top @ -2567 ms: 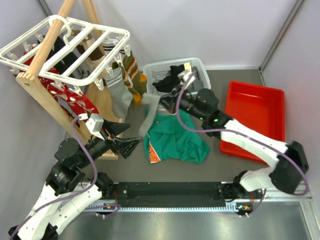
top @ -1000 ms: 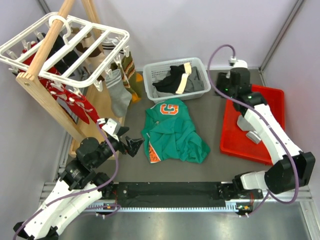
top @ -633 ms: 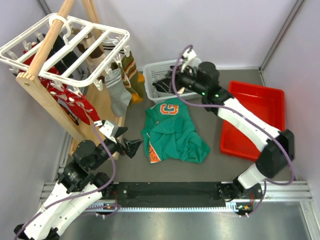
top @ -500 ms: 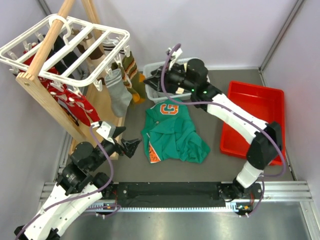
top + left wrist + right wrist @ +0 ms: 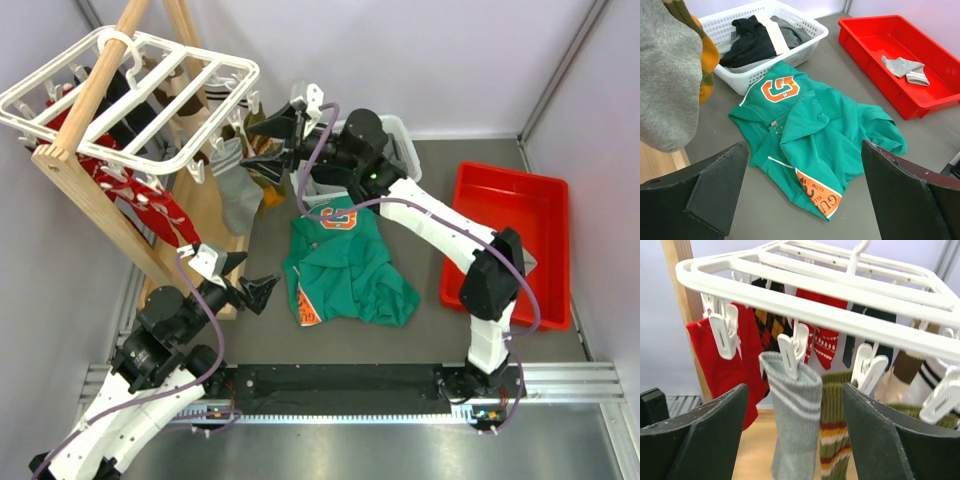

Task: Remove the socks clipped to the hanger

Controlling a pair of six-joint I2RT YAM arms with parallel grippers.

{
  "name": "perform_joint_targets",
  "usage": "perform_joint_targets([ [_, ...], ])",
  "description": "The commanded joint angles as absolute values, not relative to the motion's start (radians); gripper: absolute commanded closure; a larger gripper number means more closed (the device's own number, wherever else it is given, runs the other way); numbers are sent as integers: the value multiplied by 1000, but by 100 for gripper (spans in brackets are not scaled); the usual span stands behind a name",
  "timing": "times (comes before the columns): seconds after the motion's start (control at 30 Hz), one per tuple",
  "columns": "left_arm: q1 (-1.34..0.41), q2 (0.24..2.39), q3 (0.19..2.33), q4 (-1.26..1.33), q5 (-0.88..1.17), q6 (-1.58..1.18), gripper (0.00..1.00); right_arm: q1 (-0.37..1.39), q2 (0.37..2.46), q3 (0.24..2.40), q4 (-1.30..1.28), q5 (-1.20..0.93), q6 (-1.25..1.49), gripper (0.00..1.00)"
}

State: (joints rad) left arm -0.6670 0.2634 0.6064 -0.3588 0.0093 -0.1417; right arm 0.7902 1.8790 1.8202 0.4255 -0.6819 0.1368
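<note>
The grey sock should be held by its dangling lower end (image 5: pixel 239 216) (image 5: pixel 668 124) with my left gripper, so the clip stays free for my right gripper to open.
The white hanger (image 5: pixel 150 90) hangs from the wooden rack at the far left, with several socks clipped under it. A grey sock (image 5: pixel 797 425) with pale bands dangles from a clip on the near rail, next to a green-brown-orange striped sock (image 5: pixel 835 440). Red patterned socks (image 5: pixel 740 370) hang behind them. My right gripper (image 5: pixel 794 387) is open just in front of the grey sock, one finger on each side, not touching it. In the top view, that right gripper (image 5: pixel 268 138) sits at the hanger's right end. My left gripper (image 5: pixel 245 278) is open, low over the table near the green shirt (image 5: pixel 810 125).
The pale wooden rack (image 5: pixel 90 200) stands at the left. A white basket (image 5: pixel 805 47) holds black and cream garments. One grey sock (image 5: pixel 905 67) lies in the red tray (image 5: pixel 545 185) at the right. The right arm stretches over the basket and shirt.
My right arm has swung from over the red tray, across the basket, to the hanger's grey sock, its jaws widening. The left arm has hardly moved.
</note>
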Motion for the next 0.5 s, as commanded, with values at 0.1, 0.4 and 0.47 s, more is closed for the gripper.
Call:
perform_joint_targets([
  [0.1, -669, 250, 601, -311, -15, -127, 1, 821, 1985, 2002, 373, -749, 28, 25],
  [0.4, -669, 241, 603, -314, -23, -129, 1, 867, 1988, 2039, 298, -701, -37, 45],
  [0.47, -669, 244, 604, -318, -23, -132, 1, 874, 1983, 2057, 281, -657, -38, 66],
])
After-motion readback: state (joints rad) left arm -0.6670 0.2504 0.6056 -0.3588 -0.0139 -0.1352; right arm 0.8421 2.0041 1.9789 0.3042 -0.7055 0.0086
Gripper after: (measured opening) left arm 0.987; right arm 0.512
